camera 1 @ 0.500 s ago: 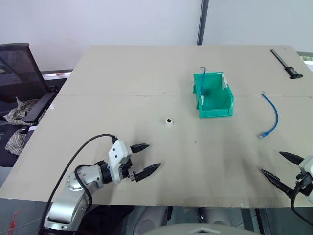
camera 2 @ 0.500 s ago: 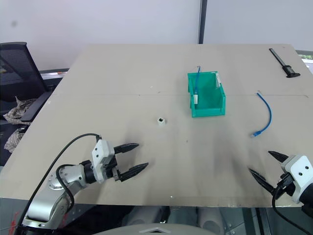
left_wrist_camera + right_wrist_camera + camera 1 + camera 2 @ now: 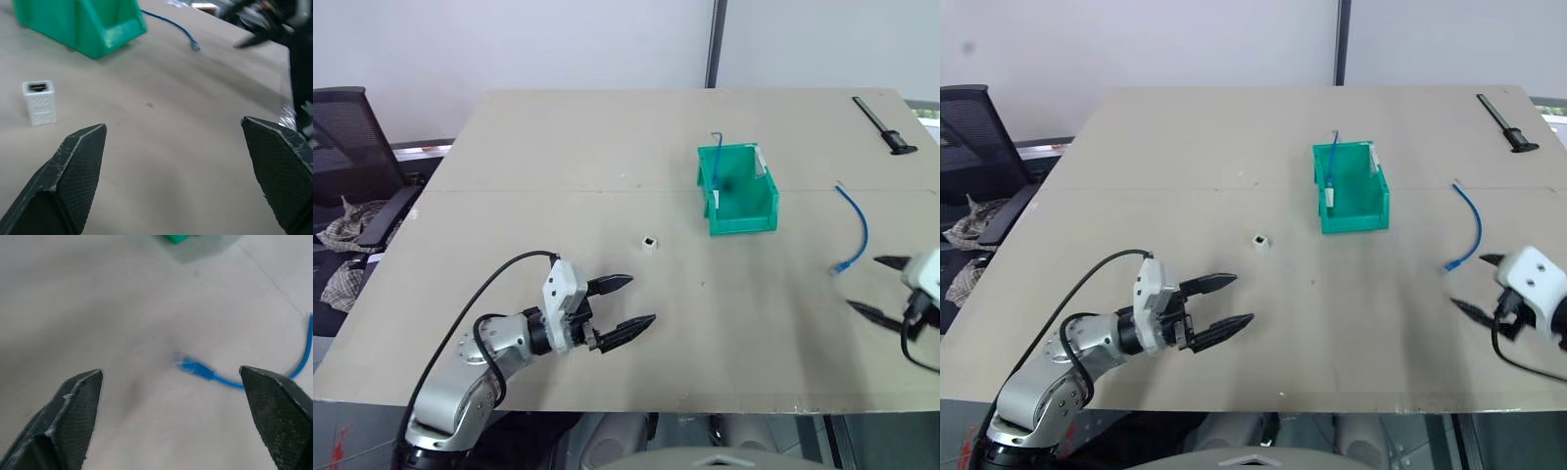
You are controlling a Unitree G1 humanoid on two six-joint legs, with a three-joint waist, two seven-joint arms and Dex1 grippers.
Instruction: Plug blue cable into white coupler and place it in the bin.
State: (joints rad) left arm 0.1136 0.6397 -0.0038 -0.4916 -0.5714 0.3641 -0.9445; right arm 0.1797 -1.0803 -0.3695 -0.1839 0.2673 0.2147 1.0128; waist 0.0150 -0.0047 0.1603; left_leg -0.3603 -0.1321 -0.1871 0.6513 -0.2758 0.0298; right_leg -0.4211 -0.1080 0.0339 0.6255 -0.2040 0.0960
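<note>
My right gripper grabs the stiff plug end (image 3: 841, 266) next, since the blue cable curves slack (image 3: 864, 227) across the table.
The blue cable (image 3: 857, 227) lies curved on the table at the right, its plug (image 3: 192, 367) nearest me. My right gripper (image 3: 866, 283) stands open just short of that plug, fingers apart on either side of it and holding nothing. The white coupler (image 3: 650, 243) sits alone mid-table with its dark socket facing up. My left gripper (image 3: 639, 300) is open and empty, near and to the left of the coupler (image 3: 39, 100). The teal bin (image 3: 744, 225) stands beyond the coupler, to its right.
A thin blue wire with a hooked tip (image 3: 718, 157) stands inside the bin at its back left corner. A black tool (image 3: 884, 125) lies at the table's far right corner. A dark office chair (image 3: 352, 147) stands off the table's left edge.
The left gripper has moved forward and right, toward the coupler. The right gripper has moved forward to the cable's plug end. Both stay open.
</note>
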